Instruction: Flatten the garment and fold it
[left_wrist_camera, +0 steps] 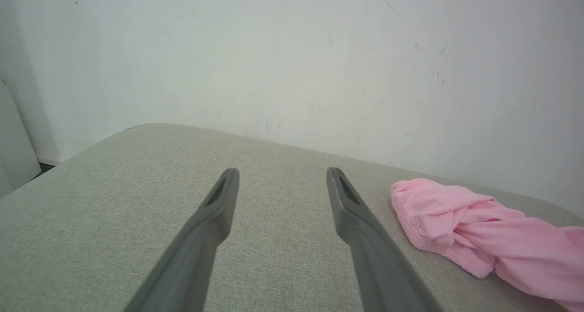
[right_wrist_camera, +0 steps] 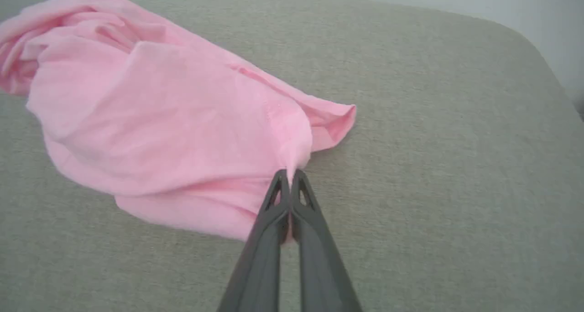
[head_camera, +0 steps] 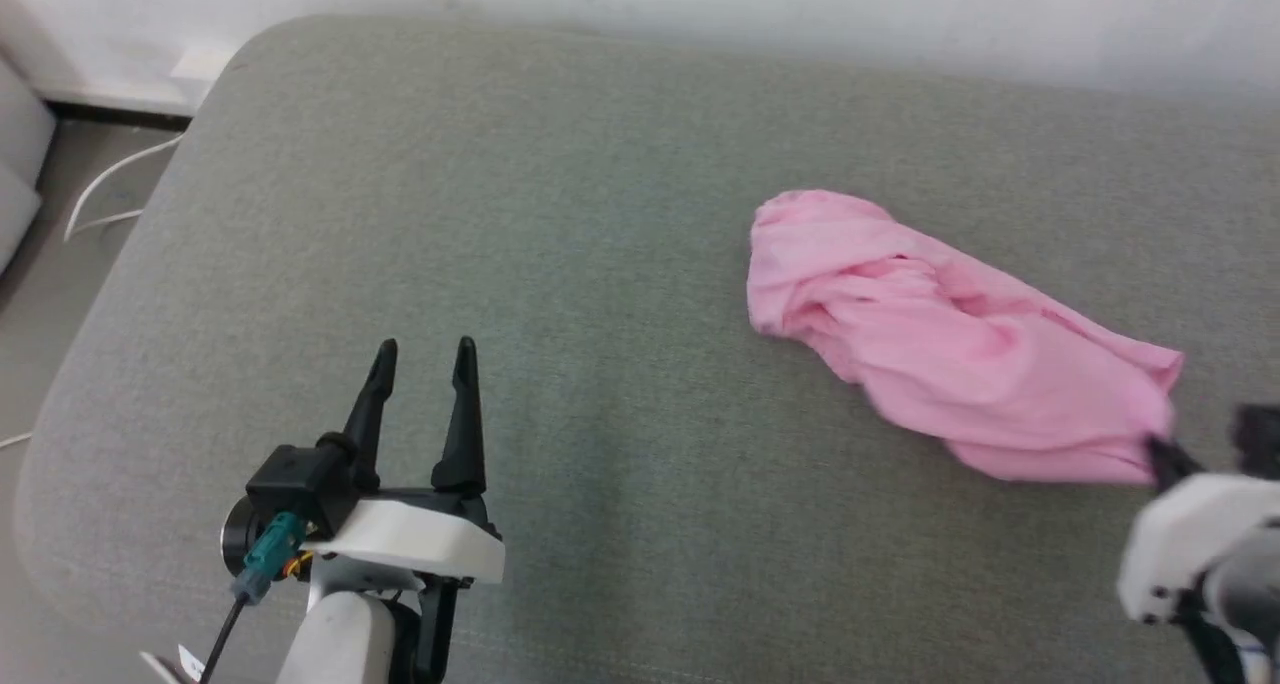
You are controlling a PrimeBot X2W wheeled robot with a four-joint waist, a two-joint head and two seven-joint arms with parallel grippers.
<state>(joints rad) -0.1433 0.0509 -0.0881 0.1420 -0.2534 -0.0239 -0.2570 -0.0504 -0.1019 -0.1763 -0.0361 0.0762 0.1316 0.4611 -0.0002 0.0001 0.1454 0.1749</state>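
Observation:
I need to pinch the end of its waistband (left_wrist_camera: pixel 479 266) with my left gripper, where the ribbed edge sticks out, as the garment's middle is bunched in slack folds.
The garment (head_camera: pixel 940 339) is a bright-pink thin cloth, bunched and stretched in a long heap on the right half of the grey-green cushion (head_camera: pixel 600 264). My right gripper (right_wrist_camera: pixel 290 171) is shut on a pinch of the garment (right_wrist_camera: pixel 150 116) at its near right end, and the cloth pulls up into a small peak at the fingertips. In the head view that gripper (head_camera: pixel 1160 451) sits at the garment's lower right corner. My left gripper (head_camera: pixel 425 349) stands open over bare cushion at the lower left, well apart from the garment (left_wrist_camera: pixel 479 230), which lies to the right of its fingers (left_wrist_camera: pixel 351 211).
A pale wall (left_wrist_camera: pixel 292 52) runs along the cushion's far edge. Beyond the rounded left edge lies floor with a white cable (head_camera: pixel 105 189). The cushion's right end curves off near the wall (right_wrist_camera: pixel 538 56).

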